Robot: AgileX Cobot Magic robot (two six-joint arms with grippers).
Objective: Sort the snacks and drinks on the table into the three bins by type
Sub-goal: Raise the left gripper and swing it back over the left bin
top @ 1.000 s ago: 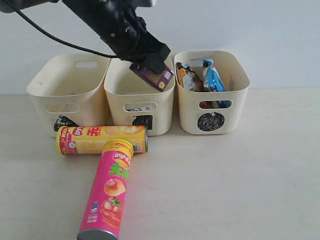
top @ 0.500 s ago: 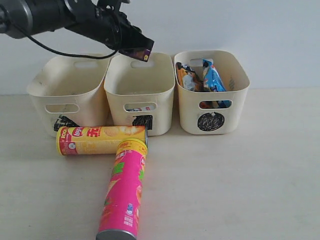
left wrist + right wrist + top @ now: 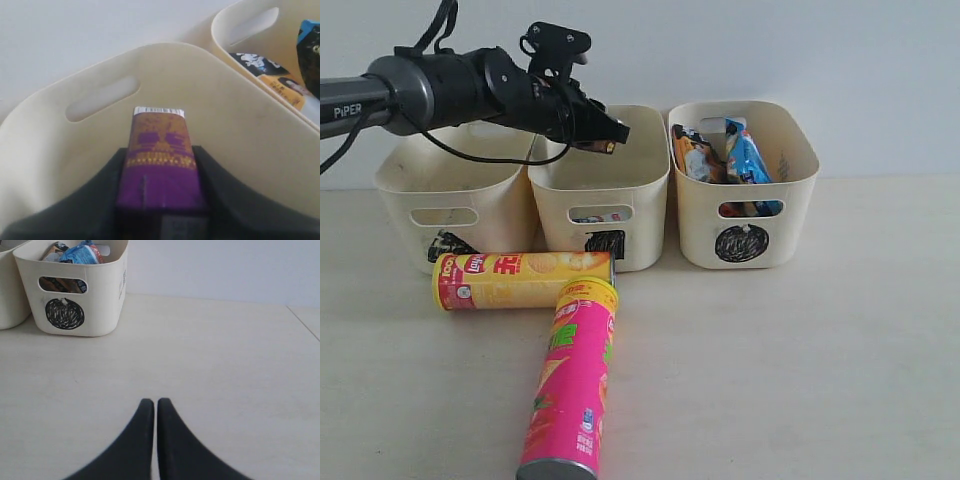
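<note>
The purple carton hangs inside the middle bin's rim in the left wrist view and would rest in the bin, so my left gripper should open now.
My left gripper hangs over the middle, square-marked bin and is shut on the slim dark purple carton, which points into that bin. The yellow-red chip tube lies on the table in front of the bins. The pink tube lies with its lid against it. The circle bin holds the blue noodle pack and the orange snack bag. My right gripper is shut and empty, low over bare table. The white-and-blue carton cannot be made out.
The triangle bin stands at the left, touching the middle one. A pale wall rises close behind the bins. In the right wrist view the circle bin sits far off, with open table in between.
The left arm swung from steep to nearly level, carrying the purple carton down and leftward over the middle bin. The pink tube rolled and shifted to the right.
</note>
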